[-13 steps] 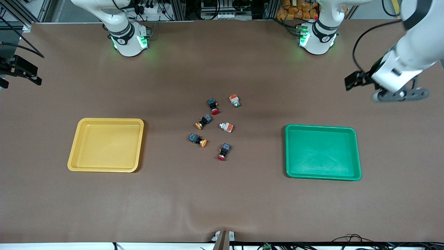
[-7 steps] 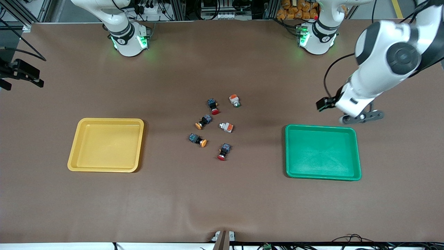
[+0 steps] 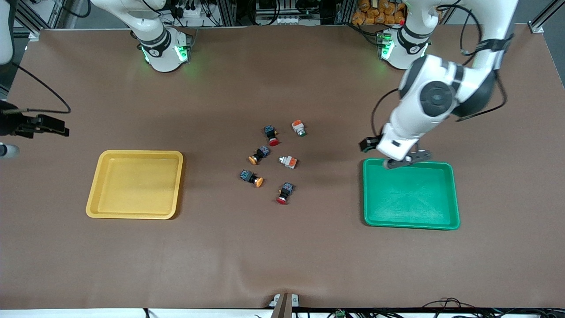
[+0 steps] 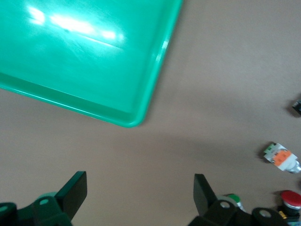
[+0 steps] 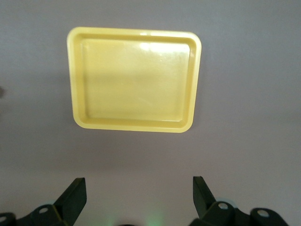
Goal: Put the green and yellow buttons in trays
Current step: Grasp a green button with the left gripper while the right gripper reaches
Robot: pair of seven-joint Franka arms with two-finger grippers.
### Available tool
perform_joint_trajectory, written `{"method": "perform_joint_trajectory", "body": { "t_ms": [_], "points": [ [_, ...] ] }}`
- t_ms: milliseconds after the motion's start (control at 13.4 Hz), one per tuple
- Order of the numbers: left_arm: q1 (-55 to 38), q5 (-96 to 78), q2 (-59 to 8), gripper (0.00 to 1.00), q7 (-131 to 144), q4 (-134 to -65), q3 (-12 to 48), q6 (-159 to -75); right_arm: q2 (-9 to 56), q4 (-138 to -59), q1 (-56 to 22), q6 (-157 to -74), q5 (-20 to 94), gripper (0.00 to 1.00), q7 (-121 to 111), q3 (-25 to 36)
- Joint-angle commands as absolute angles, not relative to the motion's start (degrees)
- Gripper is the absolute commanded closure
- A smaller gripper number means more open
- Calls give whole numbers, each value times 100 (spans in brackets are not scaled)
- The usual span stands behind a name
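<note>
The left gripper should place the green-capped white button in the green tray, so next it needs to grab the button by its white body.
One green-capped and one clear-capped white button and two yellow-capped black buttons lie loose mid-table between the yellow tray and the green tray. Both trays hold nothing. My left gripper hangs open and empty over the green tray's corner nearest the buttons and the robot bases. The left wrist view shows its gripper, that tray corner, two white buttons and two black ones. My right gripper is open and empty, high above the table with the yellow tray in its view.
Two red-capped black switches lie among the buttons. The right arm's wrist shows at the table's edge by the yellow tray. The arm bases stand along the table's farthest edge.
My left arm has swung in from the table's end and come down over the green tray's corner. The right wrist has shifted a little toward the yellow tray. The buttons have not moved.
</note>
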State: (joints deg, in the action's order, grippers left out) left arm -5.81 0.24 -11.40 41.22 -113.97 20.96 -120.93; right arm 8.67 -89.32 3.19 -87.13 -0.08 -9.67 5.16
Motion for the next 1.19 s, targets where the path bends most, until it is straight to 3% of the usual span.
{"method": "perform_joint_trajectory", "body": {
  "t_ms": [0, 521, 1116],
  "points": [
    [-1158, 26, -1291, 0, 5076, -11750, 2118, -12707, 1273, -8606, 650, -8657, 9, 0, -958, 457],
    [-2371, 35, -2354, 0, 7029, -11821, 2101, -13948, 1432, -8411, 528, -8789, 132, 0, 144, 431],
    [-2812, 35, -3102, 0, 7225, -11655, 2118, -14484, 1792, -8446, -868, -8815, 114, 0, 4179, 422]
  ]
}}
